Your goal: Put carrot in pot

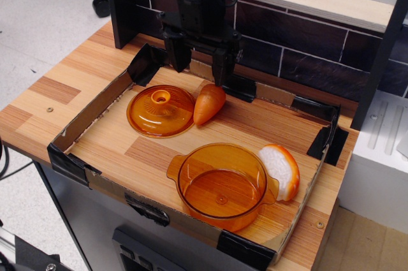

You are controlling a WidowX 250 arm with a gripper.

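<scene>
My gripper grabs the carrot by its thick end next, to put the carrot in the pot.
The plain orange carrot lies on the wooden tray floor just right of the lid, tip pointing toward the front left. The transparent amber pot with two side handles stands empty at the front of the tray. My gripper hangs open and empty above the back of the tray, just behind and above the carrot's wide end. One finger is to the carrot's left and one over its wide end, and neither touches it.
An amber domed lid with a knob lies left of the carrot. An oval orange toy with a white face rests against the pot's right side. A low cardboard tray wall rings the work area; a dark brick backsplash stands behind.
</scene>
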